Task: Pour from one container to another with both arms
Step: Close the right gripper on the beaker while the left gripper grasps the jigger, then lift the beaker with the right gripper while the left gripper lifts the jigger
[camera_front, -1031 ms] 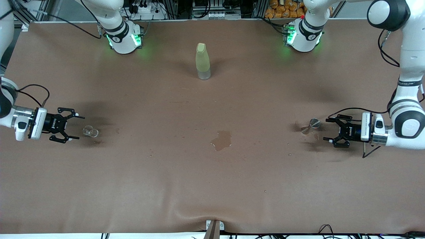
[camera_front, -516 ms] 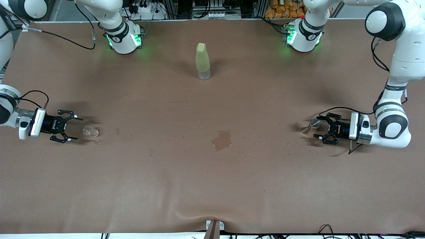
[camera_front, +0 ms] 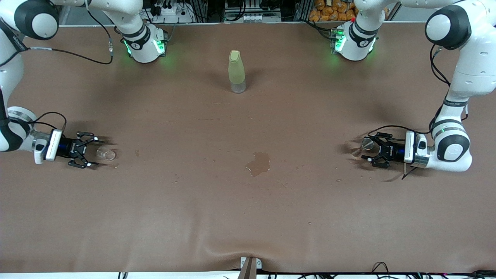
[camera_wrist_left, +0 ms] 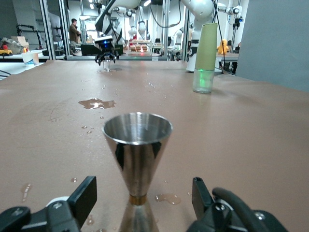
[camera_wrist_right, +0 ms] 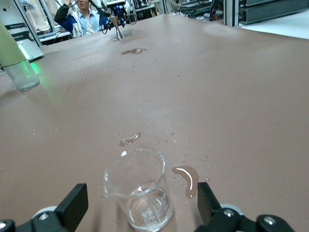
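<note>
I will next grab the lower part of the cup's side (camera_wrist_right: 148, 209) with my right gripper. This keeps the clear glass cup's open rim (camera_wrist_right: 135, 170) free to receive or pour liquid.
The clear glass cup (camera_front: 105, 154) stands upright on the brown table at the right arm's end. My right gripper (camera_front: 93, 151) lies low at the table, open, with one finger on each side of the cup (camera_wrist_right: 140, 193) and neither touching it. At the left arm's end stands the steel jigger (camera_front: 366, 144), also upright. My left gripper (camera_front: 365, 148) is open around it. In the left wrist view the jigger's waist (camera_wrist_left: 137, 198) sits between the black fingers (camera_wrist_left: 83, 199) with a gap on both sides.
A tall pale yellow-green bottle (camera_front: 236, 71) stands mid-table, nearer the robots' bases. A brown puddle (camera_front: 259, 163) lies at the table's centre. Small drops and a wet streak (camera_wrist_right: 187, 178) lie beside the cup, and another small wet patch (camera_wrist_left: 168, 198) beside the jigger.
Both grippers have come down to the table and moved inward, the right up to the glass cup and the left up to the jigger, so the open fingers now flank them.
</note>
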`<action>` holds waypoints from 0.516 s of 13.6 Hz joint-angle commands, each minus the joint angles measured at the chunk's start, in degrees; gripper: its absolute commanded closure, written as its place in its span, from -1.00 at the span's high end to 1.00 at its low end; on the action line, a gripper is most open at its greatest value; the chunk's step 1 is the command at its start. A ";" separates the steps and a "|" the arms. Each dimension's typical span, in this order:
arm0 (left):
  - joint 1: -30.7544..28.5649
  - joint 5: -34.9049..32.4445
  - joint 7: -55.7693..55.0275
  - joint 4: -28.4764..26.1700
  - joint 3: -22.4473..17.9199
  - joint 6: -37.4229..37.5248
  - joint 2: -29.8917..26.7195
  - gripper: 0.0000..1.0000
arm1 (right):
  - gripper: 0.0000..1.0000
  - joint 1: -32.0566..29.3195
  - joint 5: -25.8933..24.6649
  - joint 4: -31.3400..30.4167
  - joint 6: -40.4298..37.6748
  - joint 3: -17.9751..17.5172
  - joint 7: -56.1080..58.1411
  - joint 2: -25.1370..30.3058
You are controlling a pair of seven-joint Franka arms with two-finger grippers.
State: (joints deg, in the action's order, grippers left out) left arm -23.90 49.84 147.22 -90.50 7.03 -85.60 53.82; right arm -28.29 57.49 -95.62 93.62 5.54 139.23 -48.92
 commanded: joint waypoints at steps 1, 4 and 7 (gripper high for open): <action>-0.27 1.40 1.67 -0.11 0.00 0.88 0.76 0.75 | 1.00 -1.50 1.57 2.28 -1.51 -1.15 1.84 -2.32; -0.18 1.40 1.67 -0.11 0.00 0.88 0.68 0.52 | 0.66 -1.50 1.57 2.37 -1.51 -1.85 1.84 -2.58; -0.10 1.40 1.75 -0.11 0.00 0.88 0.68 0.16 | 0.21 -1.68 1.57 2.28 -1.59 -1.85 1.84 -2.58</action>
State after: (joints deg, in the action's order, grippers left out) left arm -23.91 50.15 147.77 -90.50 7.06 -85.52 54.68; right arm -28.34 58.21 -94.60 93.10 4.74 140.51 -50.63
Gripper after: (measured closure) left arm 0.295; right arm 0.330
